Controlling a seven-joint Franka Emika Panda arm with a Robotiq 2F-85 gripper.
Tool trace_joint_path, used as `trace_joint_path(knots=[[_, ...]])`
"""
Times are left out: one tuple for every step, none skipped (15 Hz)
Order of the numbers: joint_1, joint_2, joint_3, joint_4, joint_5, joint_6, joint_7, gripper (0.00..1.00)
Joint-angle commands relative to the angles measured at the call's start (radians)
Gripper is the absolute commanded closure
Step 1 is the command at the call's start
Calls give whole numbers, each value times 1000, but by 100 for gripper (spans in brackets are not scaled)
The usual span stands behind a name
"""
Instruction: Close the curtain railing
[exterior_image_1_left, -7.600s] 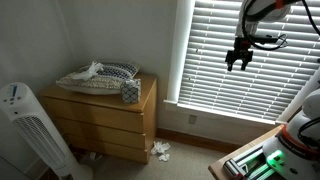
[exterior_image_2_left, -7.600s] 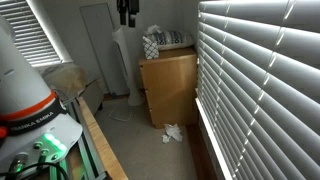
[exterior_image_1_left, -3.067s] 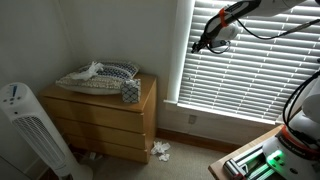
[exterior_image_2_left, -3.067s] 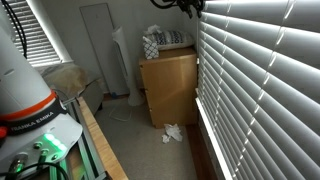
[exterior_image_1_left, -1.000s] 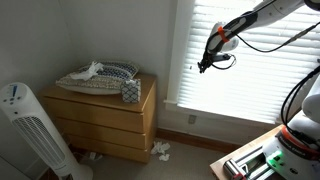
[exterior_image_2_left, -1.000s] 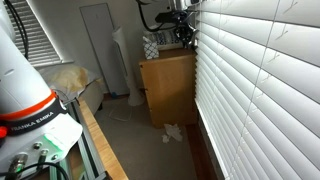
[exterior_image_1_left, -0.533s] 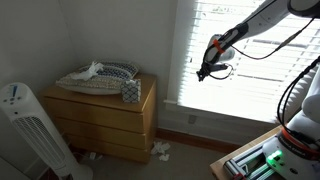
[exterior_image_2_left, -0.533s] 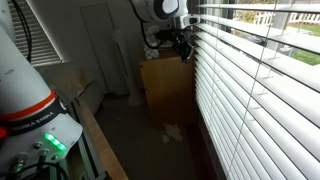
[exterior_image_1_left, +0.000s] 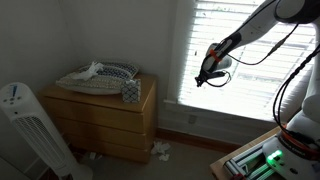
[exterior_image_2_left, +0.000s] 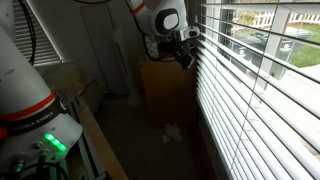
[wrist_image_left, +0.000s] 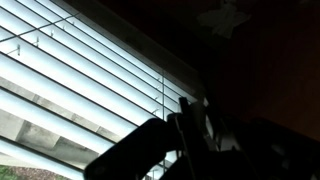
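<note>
Pavement outside shows through the gaps between the slats beside my fingertips, so I will pull the thin cord about 7 cm further down before opening my gripper.
The curtain railing (exterior_image_1_left: 255, 60) is a wide white slatted blind over the window, with bright light coming through. In an exterior view the slats (exterior_image_2_left: 260, 95) stand tilted apart and the street outside shows between them. My gripper (exterior_image_1_left: 203, 79) hangs at the blind's edge nearest the dresser, about halfway down. It is also seen close against the slats (exterior_image_2_left: 188, 60). The wrist view is dark: the gripper (wrist_image_left: 190, 122) is a silhouette, its fingers together on a thin cord (wrist_image_left: 160, 88) that hangs in front of the blind (wrist_image_left: 70, 70).
A wooden dresser (exterior_image_1_left: 108, 112) stands below and beside the window, with a pillow (exterior_image_1_left: 100, 75) and a tissue box (exterior_image_1_left: 130, 91) on it. A white tower fan (exterior_image_1_left: 25, 125) is in the corner. Crumpled paper (exterior_image_1_left: 160, 150) lies on the floor. The robot base (exterior_image_2_left: 35, 110) fills the near side.
The gripper has moved down along the blind's edge, still shut. The slats have tilted further apart, so more of the outside shows through.
</note>
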Motion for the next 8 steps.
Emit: trace_joint_path(knots=[[0,7,0,1,2,6,-2,80],[0,14,0,2,2,10,-2,80],[0,19,0,2,2,12,-2,80],[0,22,0,3,2,12,-2,80],[0,24,0,5,2,12,-2,80],[0,25,0,6,2,12,-2,80],[0,25,0,7,2,12,-2,80],[0,25,0,7,2,12,-2,80]])
